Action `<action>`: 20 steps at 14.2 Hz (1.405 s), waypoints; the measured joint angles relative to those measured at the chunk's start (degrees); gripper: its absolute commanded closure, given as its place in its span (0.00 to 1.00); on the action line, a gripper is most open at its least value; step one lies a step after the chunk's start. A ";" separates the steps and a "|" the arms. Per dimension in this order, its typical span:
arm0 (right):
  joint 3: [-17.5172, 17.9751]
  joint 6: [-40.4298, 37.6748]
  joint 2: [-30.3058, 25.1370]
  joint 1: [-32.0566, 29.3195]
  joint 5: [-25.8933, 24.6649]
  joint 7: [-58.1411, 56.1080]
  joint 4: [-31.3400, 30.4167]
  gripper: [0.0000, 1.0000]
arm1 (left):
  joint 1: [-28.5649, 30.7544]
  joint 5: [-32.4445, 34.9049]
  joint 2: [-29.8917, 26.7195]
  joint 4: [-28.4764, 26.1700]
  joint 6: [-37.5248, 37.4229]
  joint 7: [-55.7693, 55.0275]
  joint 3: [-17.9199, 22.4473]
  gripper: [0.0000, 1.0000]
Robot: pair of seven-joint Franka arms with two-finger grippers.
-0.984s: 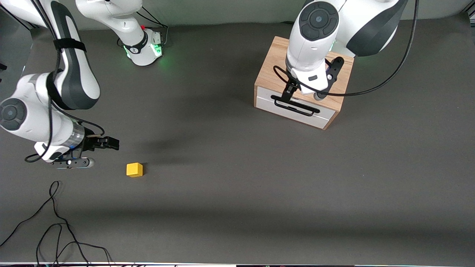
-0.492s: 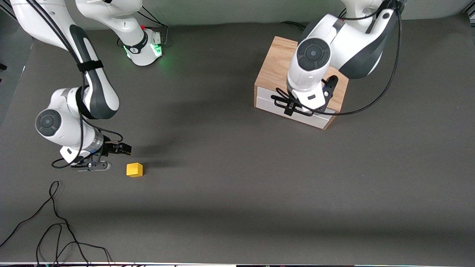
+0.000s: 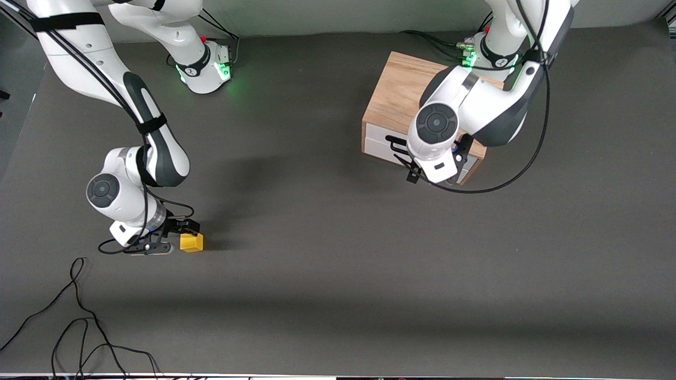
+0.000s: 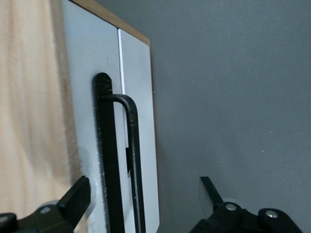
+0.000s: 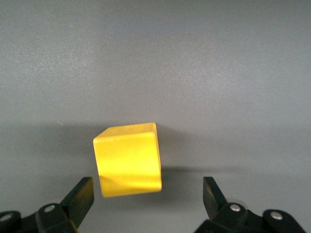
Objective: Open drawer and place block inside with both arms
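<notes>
The yellow block needs to go inside the white drawer [image 3: 377,145], so my right gripper should next grip the block by its opposite sides.
The small yellow block [image 3: 191,242] lies on the dark table toward the right arm's end. My right gripper [image 3: 177,237] is low beside it, open. In the right wrist view the block [image 5: 129,158] sits just ahead of the right gripper [image 5: 146,194], in line with the gap and untouched. The oak cabinet [image 3: 396,89] stands toward the left arm's end, its white drawer [image 3: 377,145] shut. My left gripper [image 3: 422,171] hangs in front of the drawer, open. In the left wrist view the black handle [image 4: 107,145] runs between the left gripper's [image 4: 144,194] spread fingers, ungripped.
Loose black cables [image 3: 79,316] lie on the table near the front camera at the right arm's end. The right arm's green-lit base [image 3: 211,68] stands at the table's back edge. Bare dark mat stretches between the block and the cabinet.
The right gripper has come down and slid up to the block. The left gripper has moved off the cabinet's top and down in front of the drawer handle.
</notes>
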 measured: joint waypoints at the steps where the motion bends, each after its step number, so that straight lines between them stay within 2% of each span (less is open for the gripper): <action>1: 0.03 0.03 0.55 0.03 0.00 0.00 0.51 0.00 | 0.00 0.15 0.72 -0.01 0.55 -0.17 0.00 0.00; 9: 0.03 0.98 2.47 0.03 0.00 0.00 2.00 0.00 | -0.14 0.85 3.91 -0.14 2.80 -1.85 -0.31 0.00; 15: 0.04 1.96 2.71 0.03 0.00 0.00 2.04 0.16 | -0.24 2.31 6.37 0.20 4.29 -1.90 -0.36 0.00; 20: 0.05 2.12 2.74 0.02 0.00 0.00 2.04 0.14 | -0.25 5.07 6.75 0.84 7.37 -2.00 -0.40 0.00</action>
